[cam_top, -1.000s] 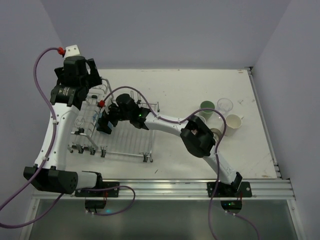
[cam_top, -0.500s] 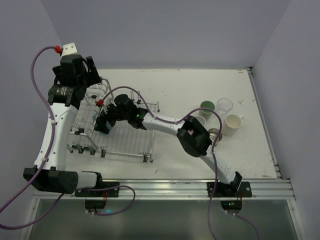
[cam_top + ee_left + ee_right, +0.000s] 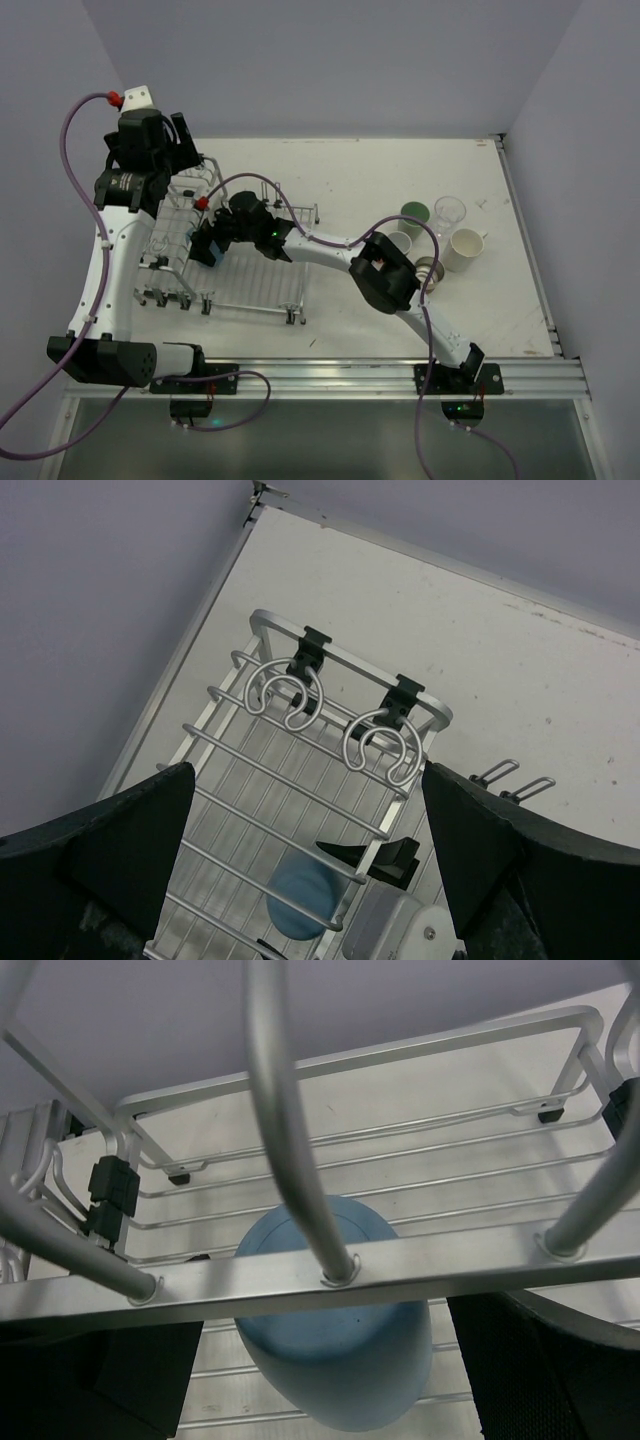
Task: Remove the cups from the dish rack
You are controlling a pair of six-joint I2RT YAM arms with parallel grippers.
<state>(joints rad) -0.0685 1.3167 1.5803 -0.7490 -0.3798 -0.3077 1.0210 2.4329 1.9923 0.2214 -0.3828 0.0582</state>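
Observation:
My right gripper closes on the blue cup next, since the gripper's fingers reach past the dish rack's bar, with the blue cup between them.
The silver wire dish rack (image 3: 255, 290) stands at the table's left. A blue cup (image 3: 340, 1390) lies in its basket end, behind a rack rail (image 3: 450, 1260); it also shows in the left wrist view (image 3: 300, 900) and in the top view (image 3: 194, 240). My right gripper (image 3: 322, 1360) is open, its fingers (image 3: 545, 1360) on either side of the blue cup with small gaps; in the top view it is at the basket (image 3: 206, 246). My left gripper (image 3: 308, 780) is open and empty, high above the rack's far end (image 3: 183, 150).
Several cups stand on the table at the right: a pale green one (image 3: 414, 213), a clear one (image 3: 450, 210), a cream one (image 3: 466, 248), a white one (image 3: 400, 240) and a brown one (image 3: 432, 268). Upright prongs and hooks (image 3: 285, 692) rise around the basket.
My right gripper has moved left, deeper into the rack's basket and around the blue cup. My left gripper has drawn back a little toward the far left.

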